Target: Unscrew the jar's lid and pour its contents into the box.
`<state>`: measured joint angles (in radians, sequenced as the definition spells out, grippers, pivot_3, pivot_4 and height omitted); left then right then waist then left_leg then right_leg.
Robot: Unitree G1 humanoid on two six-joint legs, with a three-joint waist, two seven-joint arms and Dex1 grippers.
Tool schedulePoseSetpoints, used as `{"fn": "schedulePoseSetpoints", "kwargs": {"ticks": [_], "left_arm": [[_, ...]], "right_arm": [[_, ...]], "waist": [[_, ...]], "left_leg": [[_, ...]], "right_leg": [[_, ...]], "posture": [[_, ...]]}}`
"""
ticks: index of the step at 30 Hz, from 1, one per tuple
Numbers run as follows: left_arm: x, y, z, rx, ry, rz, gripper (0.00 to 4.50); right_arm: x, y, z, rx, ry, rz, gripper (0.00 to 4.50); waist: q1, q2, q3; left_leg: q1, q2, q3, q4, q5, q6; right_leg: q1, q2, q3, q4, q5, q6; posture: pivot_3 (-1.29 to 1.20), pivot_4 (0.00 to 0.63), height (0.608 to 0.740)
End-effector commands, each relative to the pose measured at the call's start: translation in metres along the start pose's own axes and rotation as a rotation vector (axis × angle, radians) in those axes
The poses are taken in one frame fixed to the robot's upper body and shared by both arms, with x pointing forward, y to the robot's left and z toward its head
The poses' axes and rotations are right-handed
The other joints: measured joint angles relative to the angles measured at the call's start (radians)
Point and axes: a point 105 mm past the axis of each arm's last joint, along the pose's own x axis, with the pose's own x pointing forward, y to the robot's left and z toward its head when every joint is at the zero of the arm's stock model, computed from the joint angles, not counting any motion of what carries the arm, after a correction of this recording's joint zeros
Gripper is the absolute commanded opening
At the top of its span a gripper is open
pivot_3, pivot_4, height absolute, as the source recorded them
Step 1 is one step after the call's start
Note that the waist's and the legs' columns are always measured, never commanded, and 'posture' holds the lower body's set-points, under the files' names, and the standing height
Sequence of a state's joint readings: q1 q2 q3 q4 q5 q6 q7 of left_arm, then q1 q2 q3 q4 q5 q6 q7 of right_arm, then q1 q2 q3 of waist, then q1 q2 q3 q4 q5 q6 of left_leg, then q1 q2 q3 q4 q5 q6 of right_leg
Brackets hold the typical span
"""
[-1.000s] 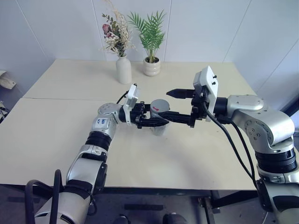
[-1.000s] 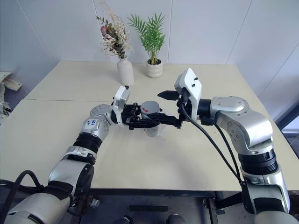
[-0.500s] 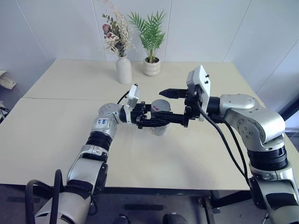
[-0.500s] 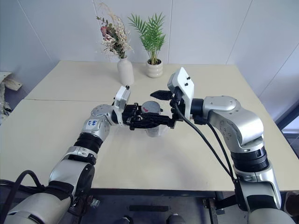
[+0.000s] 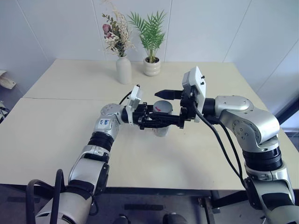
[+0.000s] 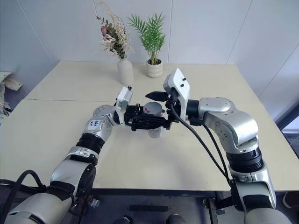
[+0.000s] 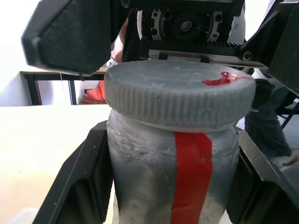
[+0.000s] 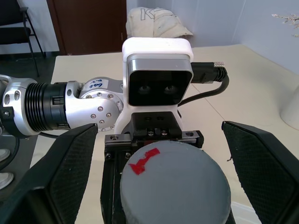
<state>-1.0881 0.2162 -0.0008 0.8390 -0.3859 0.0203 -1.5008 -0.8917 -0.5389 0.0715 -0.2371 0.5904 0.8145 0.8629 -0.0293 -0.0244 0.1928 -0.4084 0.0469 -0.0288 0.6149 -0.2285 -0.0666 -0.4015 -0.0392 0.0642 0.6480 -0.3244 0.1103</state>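
Observation:
My right gripper should close on the grey lid now, because its fingers are on both sides of the lid.
The jar (image 7: pixel 154 177), clear with a red strip on its side, is held upright above the middle of the table, and my left gripper (image 5: pixel 158 120) is shut on its body. Its grey lid (image 8: pixel 174 184) with a red mark is on. My right gripper (image 5: pixel 167 108) is open and comes in from the right, one finger on each side of the lid and clear of it. I cannot make out the contents through the frosted wall. A pale clear edge (image 8: pixel 244 211) below the jar may be the box.
A white vase (image 5: pixel 124 69) of dried flowers and a potted plant (image 5: pixel 152 66) stand at the back of the beige table (image 5: pixel 60 126). Open table surface lies left, right and in front of the jar. The front edge is close to me.
My right gripper has edged left, so its open fingers now straddle the lid more fully. The left gripper and the jar have barely moved.

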Motion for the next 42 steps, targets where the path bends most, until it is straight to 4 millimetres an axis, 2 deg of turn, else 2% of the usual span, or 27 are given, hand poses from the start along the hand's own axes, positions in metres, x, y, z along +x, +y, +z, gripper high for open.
{"fn": "schedulePoseSetpoints", "kwargs": {"ticks": [1,26,29,33,42], "left_arm": [[0.0036,-0.0042,0.0104,0.050,0.003,-0.070,2.60],[0.0025,-0.0041,0.0113,0.053,0.000,-0.064,2.60],[0.0028,-0.0043,0.0111,0.052,-0.001,-0.064,2.60],[0.0027,-0.0037,0.0105,0.051,-0.001,-0.061,2.60],[0.0021,-0.0045,0.0089,0.046,0.001,-0.062,2.60]], "right_arm": [[0.0013,0.0011,0.0135,-0.049,-0.031,0.005,4.48],[-0.0010,0.0008,0.0067,-0.038,-0.005,0.002,4.48],[-0.0013,0.0007,0.0055,-0.034,-0.002,0.002,3.91],[-0.0013,0.0001,0.0041,-0.032,0.001,0.001,2.65],[-0.0026,-0.0017,0.0097,-0.057,-0.006,0.000,2.56]], "waist": [[0.000,0.000,0.000],[0.000,0.000,0.000],[0.000,0.000,0.000],[0.000,0.000,0.000],[0.000,0.000,0.000]], "left_leg": [[0.000,0.000,0.000,0.000,0.000,0.000],[0.000,0.000,0.000,0.000,0.000,0.000],[0.000,0.000,0.000,0.000,0.000,0.000],[0.000,0.000,0.000,0.000,0.000,0.000],[0.000,0.000,0.000,0.000,0.000,0.000]], "right_leg": [[0.000,0.000,0.000,0.000,0.000,0.000],[0.000,0.000,0.000,0.000,0.000,0.000],[0.000,0.000,0.000,0.000,0.000,0.000],[0.000,0.000,0.000,0.000,0.000,0.000],[0.000,0.000,0.000,0.000,0.000,0.000]], "posture": [[0.00,0.150,0.740],[0.00,0.150,0.740],[0.00,0.150,0.740],[0.00,0.150,0.740],[0.00,0.150,0.740]]}}
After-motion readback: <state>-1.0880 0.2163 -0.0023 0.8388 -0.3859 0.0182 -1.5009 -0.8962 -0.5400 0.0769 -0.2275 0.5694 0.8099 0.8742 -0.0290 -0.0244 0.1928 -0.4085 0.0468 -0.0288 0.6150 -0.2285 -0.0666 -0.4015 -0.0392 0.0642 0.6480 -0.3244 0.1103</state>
